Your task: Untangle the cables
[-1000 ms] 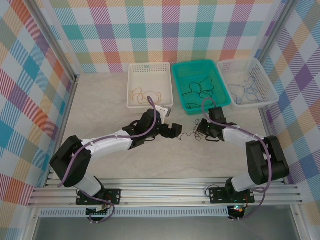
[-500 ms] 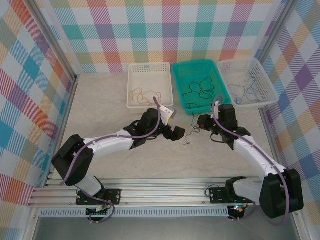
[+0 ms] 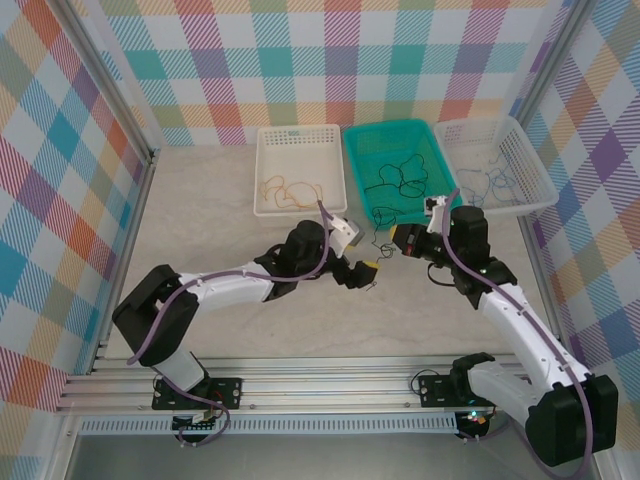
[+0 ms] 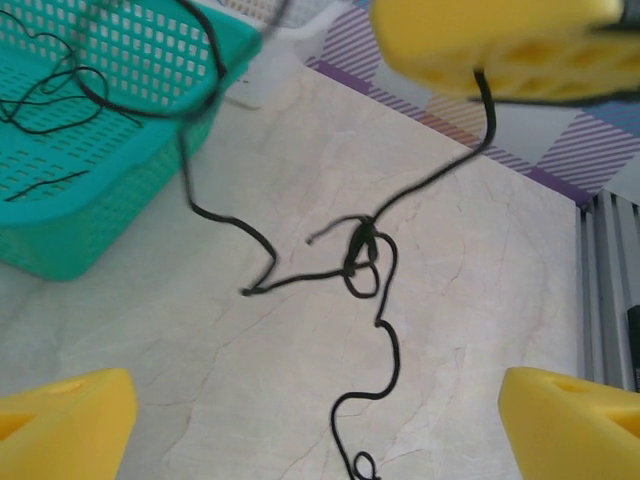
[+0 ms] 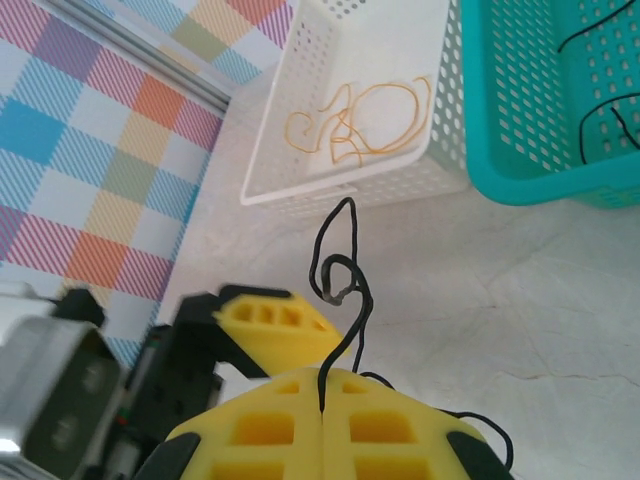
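Next, my left gripper needs to take hold of the black cable's loose tail to untangle it. That tail lies beyond the knot, opposite my right gripper's hold.
A black cable with a small knot lies on the table, one end lifted. My right gripper is shut on that raised end, and the cord hangs down out of the closed jaws to the knot. My left gripper stands open just left of it, its yellow fingers wide apart over the knotted part without touching it. In the left wrist view the right gripper's yellow fingers hang above, the cord dropping from them. More cables lie in the baskets: orange, black, blue.
Three baskets stand in a row at the back: a white one on the left, a teal one in the middle and a white one on the right. The teal basket's wall is close to the cable.
My right gripper has risen and moved back toward the teal basket, pulling the black cable's end up. My left gripper has shifted right, under and beside it.
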